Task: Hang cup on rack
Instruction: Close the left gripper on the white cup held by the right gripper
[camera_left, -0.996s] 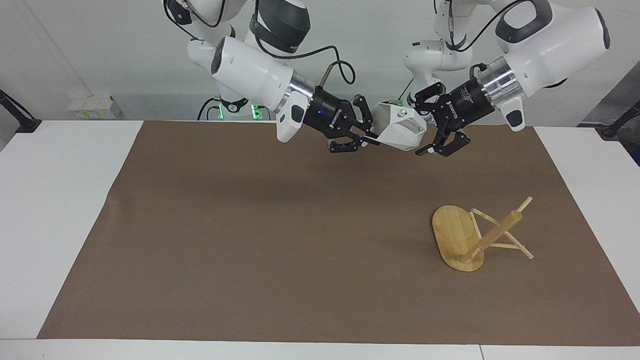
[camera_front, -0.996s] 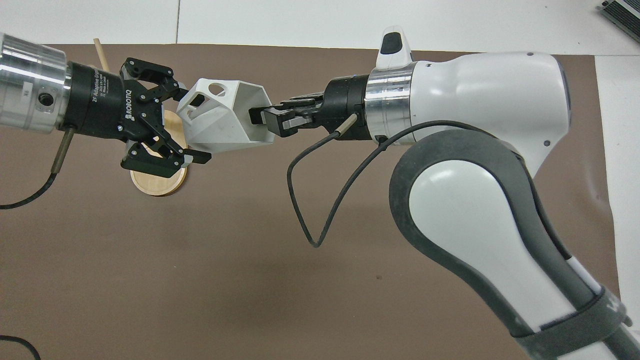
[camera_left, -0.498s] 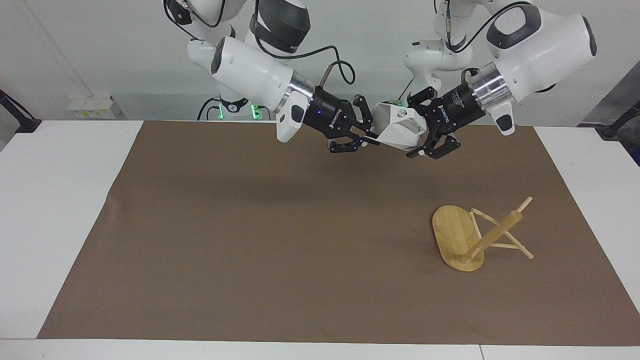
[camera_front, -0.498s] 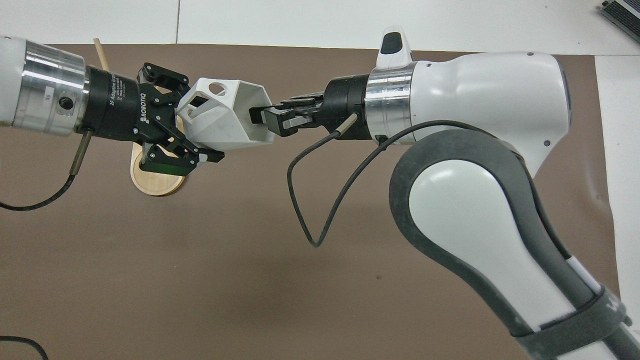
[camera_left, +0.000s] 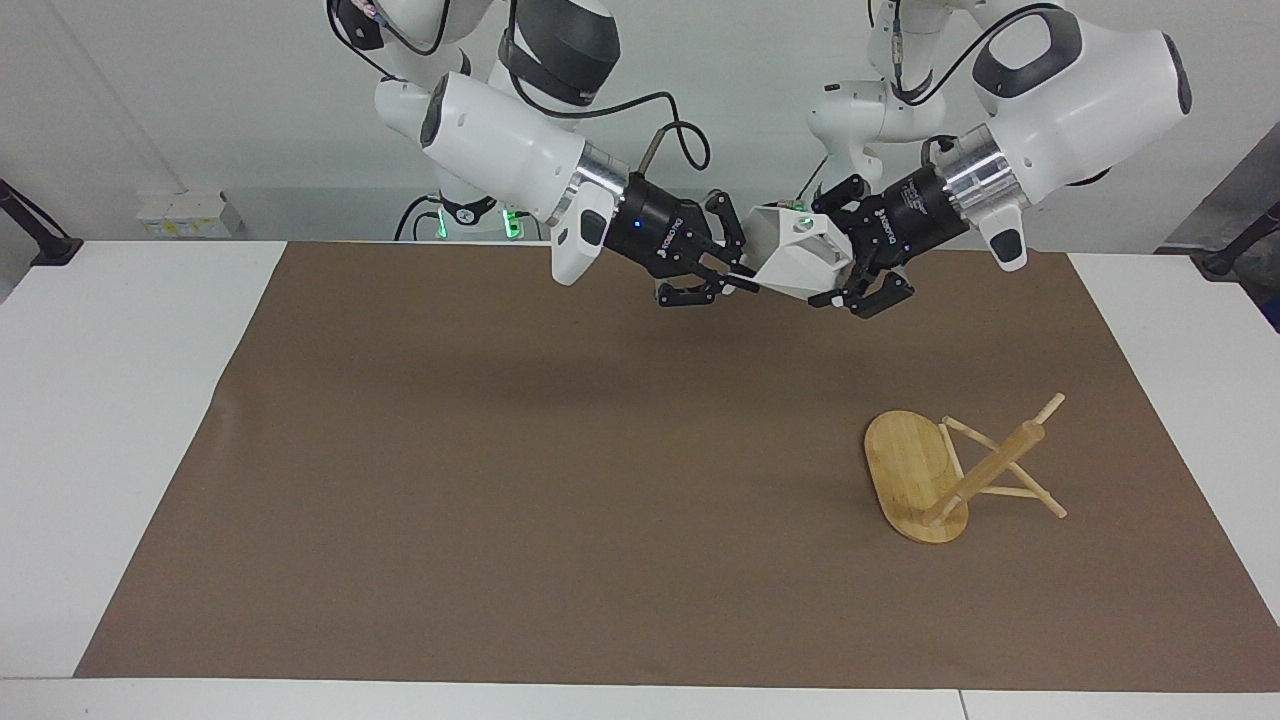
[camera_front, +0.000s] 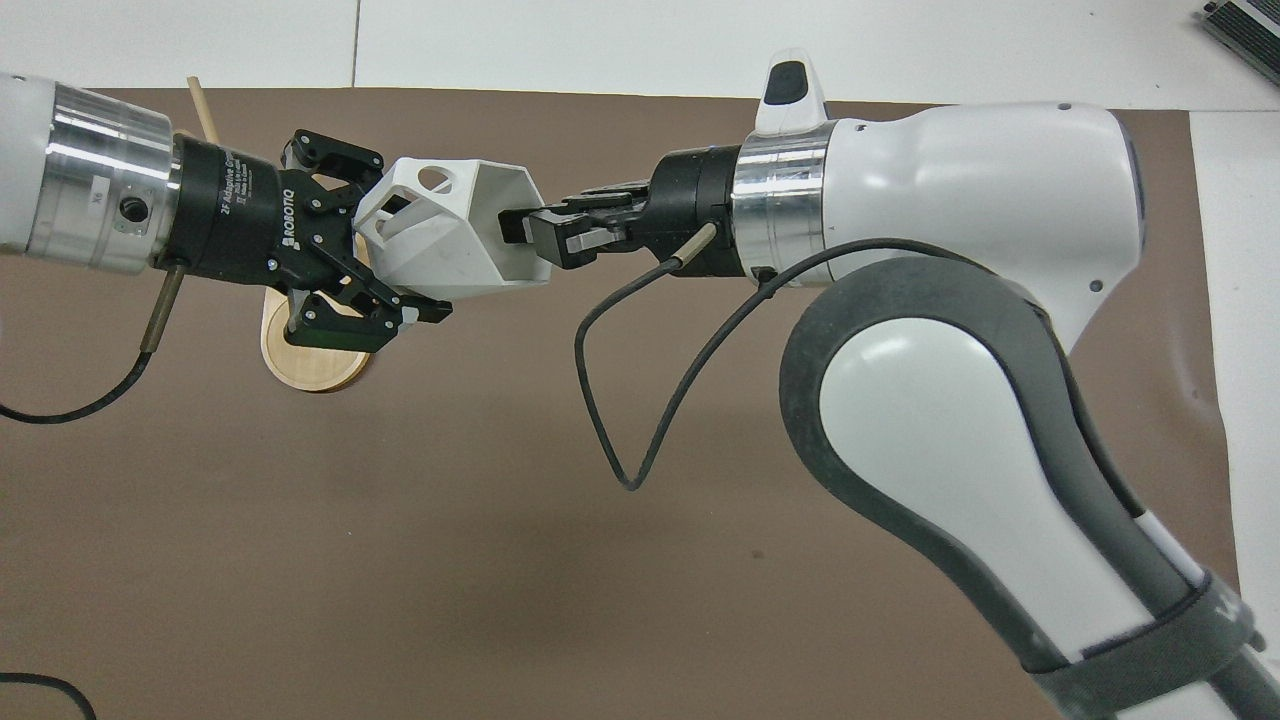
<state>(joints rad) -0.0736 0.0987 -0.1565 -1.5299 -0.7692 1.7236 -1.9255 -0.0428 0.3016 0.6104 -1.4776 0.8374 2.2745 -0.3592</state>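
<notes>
I should next grab the cup by its narrow handle end (camera_front: 381, 234) with my left gripper, while my right gripper stays closed on the cup's side at the rim.
The white faceted cup (camera_left: 792, 262) hangs in the air on its side, over the mat, well in from the edges. My right gripper (camera_left: 745, 277) is shut on the cup's rim wall, as the overhead view (camera_front: 522, 235) shows. My left gripper (camera_left: 832, 262) is open, its fingers straddling the cup's narrow handle end (camera_front: 400, 250). The cup's open mouth (camera_front: 500, 225) points toward the right arm. The bamboo rack (camera_left: 945, 475) stands upright on the mat toward the left arm's end, its oval base flat and its post pointing up.
A brown mat (camera_left: 560, 470) covers most of the white table (camera_left: 110, 400). In the overhead view the rack's base (camera_front: 310, 365) shows under my left gripper and one peg tip (camera_front: 203, 105) sticks out above the left wrist.
My left gripper has moved in toward the cup and its open fingers now straddle the cup's handle end. The right gripper and the cup have barely moved.
</notes>
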